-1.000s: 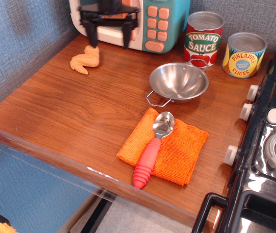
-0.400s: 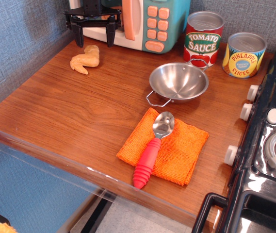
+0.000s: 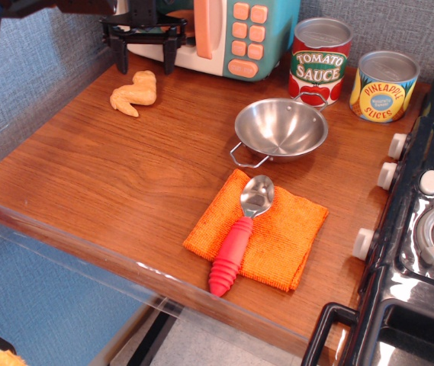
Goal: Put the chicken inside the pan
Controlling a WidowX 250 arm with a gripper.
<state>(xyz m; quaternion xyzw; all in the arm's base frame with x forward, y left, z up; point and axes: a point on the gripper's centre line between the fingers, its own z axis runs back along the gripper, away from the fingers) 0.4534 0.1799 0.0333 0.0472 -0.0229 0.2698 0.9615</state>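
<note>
My gripper grabs the chicken by its thick rounded end (image 3: 143, 85) next, to put the chicken inside the pan (image 3: 281, 128).
The chicken (image 3: 135, 93), a tan-orange bent toy wing, lies on the wooden counter at the back left. The pan (image 3: 281, 128), a shiny round steel bowl with wire loop handles, sits empty in the middle back. My black gripper (image 3: 145, 64) hangs open just behind and above the chicken, in front of the toy microwave, its fingers (image 3: 122, 55) spread wide and holding nothing.
A toy microwave (image 3: 217, 34) stands at the back. A tomato sauce can (image 3: 319, 61) and a pineapple slices can (image 3: 384, 85) stand behind the pan. A metal spoon with a pink-red handle (image 3: 236, 242) lies on an orange cloth (image 3: 278, 244). A black stove (image 3: 430, 221) fills the right edge.
The gripper has moved left from in front of the microwave to above the chicken. A dark arm part now shows along the top left edge. The chicken and pan have not moved.
</note>
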